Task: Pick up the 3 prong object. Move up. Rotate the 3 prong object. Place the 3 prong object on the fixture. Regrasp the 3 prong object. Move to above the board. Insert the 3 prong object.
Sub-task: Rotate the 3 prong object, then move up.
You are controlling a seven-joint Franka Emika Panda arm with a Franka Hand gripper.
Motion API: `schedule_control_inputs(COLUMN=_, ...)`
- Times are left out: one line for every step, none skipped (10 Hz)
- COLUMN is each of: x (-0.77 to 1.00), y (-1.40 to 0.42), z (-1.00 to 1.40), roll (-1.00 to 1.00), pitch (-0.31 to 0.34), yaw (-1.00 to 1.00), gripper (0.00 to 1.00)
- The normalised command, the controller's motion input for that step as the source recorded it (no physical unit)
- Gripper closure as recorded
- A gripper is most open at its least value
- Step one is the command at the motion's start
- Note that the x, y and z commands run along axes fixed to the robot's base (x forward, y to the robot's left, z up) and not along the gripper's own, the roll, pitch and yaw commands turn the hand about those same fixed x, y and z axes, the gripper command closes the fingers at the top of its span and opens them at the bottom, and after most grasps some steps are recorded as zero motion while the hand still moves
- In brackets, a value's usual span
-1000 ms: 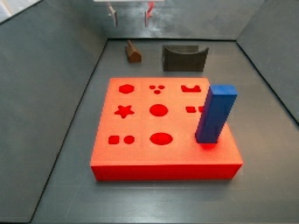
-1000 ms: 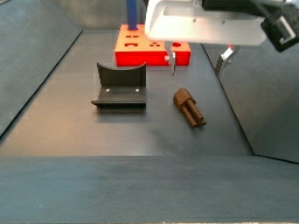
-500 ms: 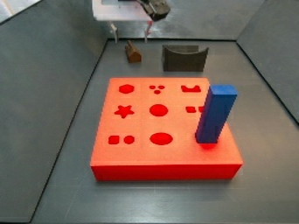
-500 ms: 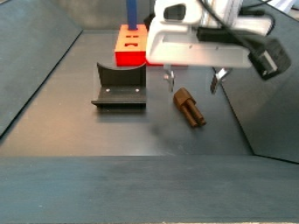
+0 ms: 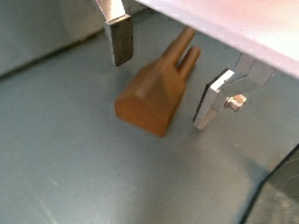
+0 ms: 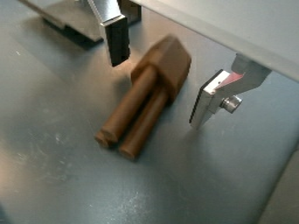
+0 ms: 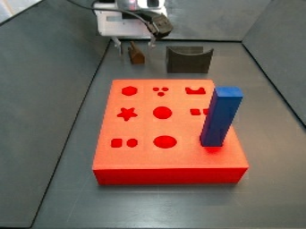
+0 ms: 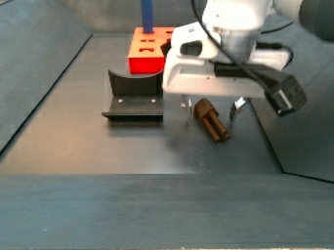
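Next, my gripper needs to grab the 3 prong object, by its blocky body [image 7: 136, 55] [image 5: 152, 101], to lift and rotate it for the fixture.
The 3 prong object [image 5: 158, 92] is a brown wooden peg lying flat on the grey floor, seen in both wrist views [image 6: 146, 101] with its prongs pointing away from its blocky end. My gripper [image 5: 166, 70] is open and straddles it, one finger [image 6: 117, 39] on each side, neither touching it. In both side views the gripper [image 8: 213, 109] hangs low over the peg [image 8: 212, 122], which shows partly under it [image 7: 138, 55]. The dark fixture [image 8: 133, 98] stands beside the peg. The red-orange board [image 7: 167, 125] lies further off.
A tall blue block [image 7: 220, 116] stands upright on the board near one edge, its top also visible in a side view [image 8: 148, 12]. Sloping grey walls [image 7: 60, 89] enclose the floor on both sides.
The gripper has come down from high above the floor to the peg, its open fingers now on either side of it. The peg, fixture and board have not moved.
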Motion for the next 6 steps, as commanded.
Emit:
schedule_control_inputs(x=0.03, y=0.02, z=-0.21, roll=0.02, pitch=-0.035, yaw=-0.02, gripper=0.0)
schedule_control_inputs(x=0.0, y=0.0, z=0.0, roll=0.0, pitch=0.0, yaw=0.0, gripper=1.0)
schedule_control_inputs(x=0.0, y=0.0, z=0.83, roll=0.0, pitch=0.0, yaw=0.0, gripper=1.0)
schedule_control_inputs(x=-0.01, y=0.0, z=0.82, roll=0.0, pitch=0.009, yaw=0.0, gripper=1.0)
schedule_control_inputs(x=-0.03, y=-0.01, z=0.72, roll=-0.01, pitch=0.026, yaw=0.0, gripper=1.0)
schedule_control_inputs(x=-0.02, y=0.0, z=0.6, roll=-0.01, pitch=0.039, yaw=0.0, gripper=1.0)
